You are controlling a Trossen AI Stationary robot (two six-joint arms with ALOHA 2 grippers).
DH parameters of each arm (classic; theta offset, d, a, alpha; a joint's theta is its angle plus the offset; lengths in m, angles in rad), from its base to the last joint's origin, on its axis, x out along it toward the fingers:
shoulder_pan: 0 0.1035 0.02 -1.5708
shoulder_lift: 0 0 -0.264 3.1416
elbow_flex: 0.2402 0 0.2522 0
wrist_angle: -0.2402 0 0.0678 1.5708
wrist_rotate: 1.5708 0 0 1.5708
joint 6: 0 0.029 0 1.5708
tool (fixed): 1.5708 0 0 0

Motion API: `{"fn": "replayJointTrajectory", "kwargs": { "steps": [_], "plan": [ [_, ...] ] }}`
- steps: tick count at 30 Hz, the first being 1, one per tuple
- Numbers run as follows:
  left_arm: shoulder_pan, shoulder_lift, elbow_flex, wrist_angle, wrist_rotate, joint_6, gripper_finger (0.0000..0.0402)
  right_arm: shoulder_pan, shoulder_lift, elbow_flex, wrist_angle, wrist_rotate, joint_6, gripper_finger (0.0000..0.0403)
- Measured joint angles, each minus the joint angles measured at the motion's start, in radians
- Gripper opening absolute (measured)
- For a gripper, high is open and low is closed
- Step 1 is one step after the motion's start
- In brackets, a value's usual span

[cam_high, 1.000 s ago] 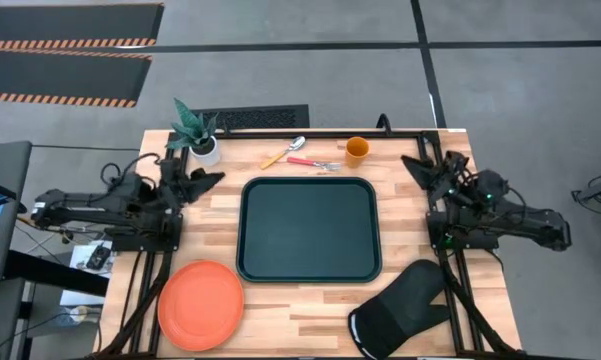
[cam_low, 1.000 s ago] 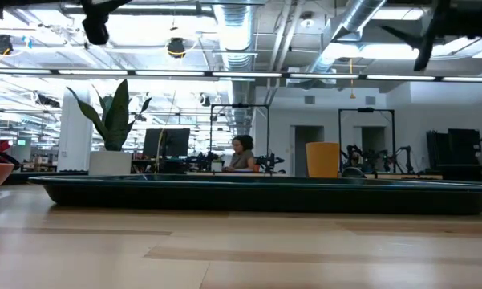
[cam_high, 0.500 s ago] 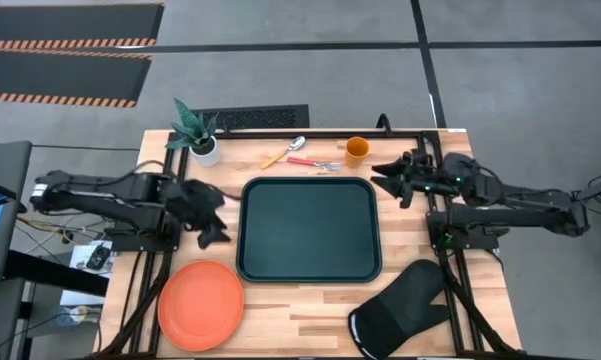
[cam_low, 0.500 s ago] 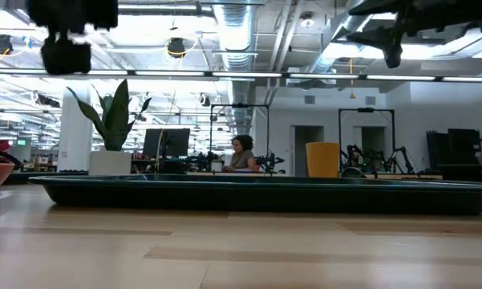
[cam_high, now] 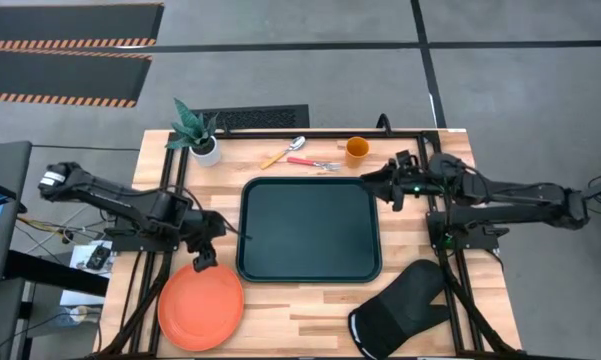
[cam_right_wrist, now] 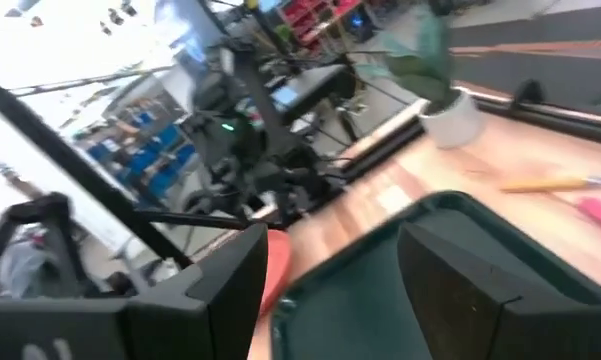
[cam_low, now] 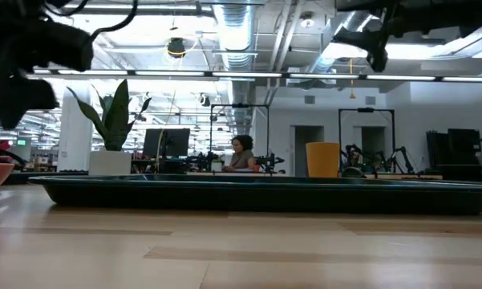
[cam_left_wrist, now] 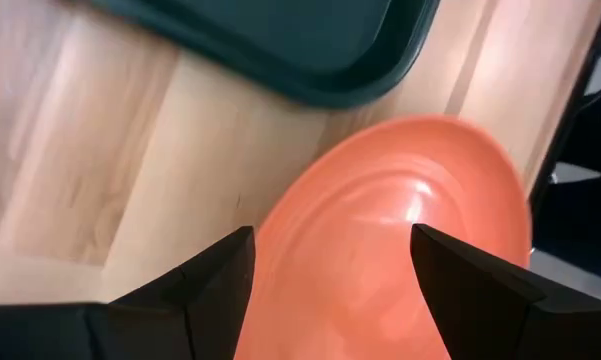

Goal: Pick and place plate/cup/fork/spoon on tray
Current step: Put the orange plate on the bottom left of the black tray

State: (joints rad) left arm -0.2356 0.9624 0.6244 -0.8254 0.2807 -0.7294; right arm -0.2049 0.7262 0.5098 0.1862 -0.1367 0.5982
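I will next place the orange-red plate on the dark tray (cam_high: 309, 229), so I will pick up the orange-red plate by its rim (cam_high: 204, 268) with my left gripper.
The orange-red plate (cam_high: 201, 304) lies flat at the table's near left, also in the left wrist view (cam_left_wrist: 400, 260). My left gripper (cam_high: 204, 256) is open above the plate's far edge, touching nothing. The dark tray (cam_high: 309, 229) lies mid-table. The spoon (cam_high: 283, 152), the fork (cam_high: 313, 163) and the orange cup (cam_high: 357, 150) rest on the table beyond the tray's far edge. My right gripper (cam_high: 377, 183) is open in the air over the tray's far right corner, empty.
A black oven mitt (cam_high: 402, 310) lies at the near right. A potted plant (cam_high: 198, 132) stands at the far left corner. Bare wood shows left and right of the tray.
My left gripper has swung from the far left toward the near edge and down, tipping over the plate. My right gripper has reached from the table's right edge toward the left, over the tray's far right corner. Nothing on the table has moved.
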Motion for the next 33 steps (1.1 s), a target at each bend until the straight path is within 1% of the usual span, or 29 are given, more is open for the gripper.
{"fn": "replayJointTrajectory", "kwargs": {
  "steps": [6, 15, 19, 21, 23, 26, 29, 33],
  "plan": [
    [-0.055, 0.000, -0.070, 0.011, -0.038, -0.025, 0.0254, 0.041, 0.109, 0.000, 0.078, 0.002, -0.017, 0.0249],
    [-0.066, 0.000, -0.186, 0.050, -0.057, -0.026, 0.0253, 0.090, 0.234, 0.000, 0.149, 0.002, 0.007, 0.0249],
    [-0.074, 0.000, -0.234, 0.092, -0.053, -0.026, 0.0239, 0.108, 0.257, 0.000, 0.208, 0.003, 0.007, 0.0249],
    [-0.074, 0.000, -0.259, 0.118, -0.031, -0.027, 0.0227, 0.114, 0.262, 0.000, 0.215, 0.002, 0.018, 0.0249],
    [-0.074, 0.000, -0.268, 0.128, -0.008, -0.033, 0.0209, 0.114, 0.262, 0.000, 0.220, 0.002, 0.034, 0.0249],
    [-0.074, 0.000, -0.269, 0.118, -0.004, -0.055, 0.0166, 0.114, 0.262, 0.000, 0.218, 0.002, 0.042, 0.0249],
    [-0.074, 0.000, -0.269, 0.118, 0.005, -0.077, 0.0110, 0.114, 0.261, 0.000, 0.220, 0.002, 0.042, 0.0249],
    [-0.074, 0.000, -0.269, 0.129, 0.050, -0.080, 0.0027, 0.114, 0.261, 0.000, 0.219, 0.002, 0.041, 0.0249]
  ]
}}
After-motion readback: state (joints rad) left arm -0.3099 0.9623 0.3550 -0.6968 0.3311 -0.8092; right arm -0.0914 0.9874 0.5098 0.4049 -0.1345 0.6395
